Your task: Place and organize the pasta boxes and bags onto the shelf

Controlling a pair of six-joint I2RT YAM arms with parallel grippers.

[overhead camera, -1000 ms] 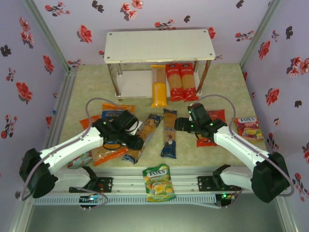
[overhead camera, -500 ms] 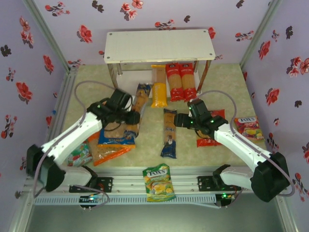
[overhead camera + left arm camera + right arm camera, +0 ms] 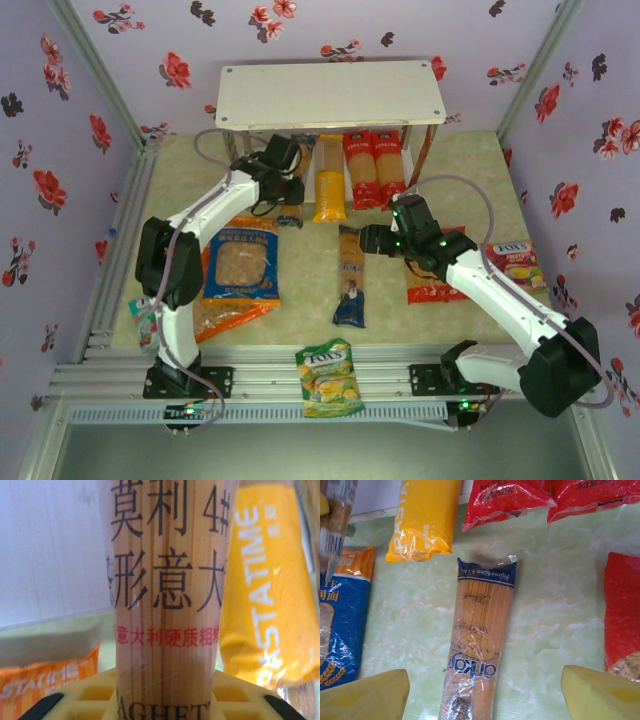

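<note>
The clear packet of spaghetti hangs tilted past the lower board and would fall short if my left gripper opened now.
My left gripper is shut on a clear packet of spaghetti, held at the front of the shelf just left of the yellow one. Its yellow pads clamp the packet's sides, and the packet's dark lower end hangs below the gripper. Two red packets lie on the lower board beside the yellow one. A second clear packet of spaghetti lies on the table. My right gripper hovers open over it, fingers wide on either side. The blue-and-orange bag lies over the orange bag. The red bag sits under my right arm.
Fox's candy bags lie at the front centre, at the right and at the left edge. Floral walls close in on three sides. The lower board's left part is bare.
My left arm has swung from over the bags up to the shelf front, carrying the packet of spaghetti with it. The right gripper has risen a little over the other clear packet of spaghetti.
</note>
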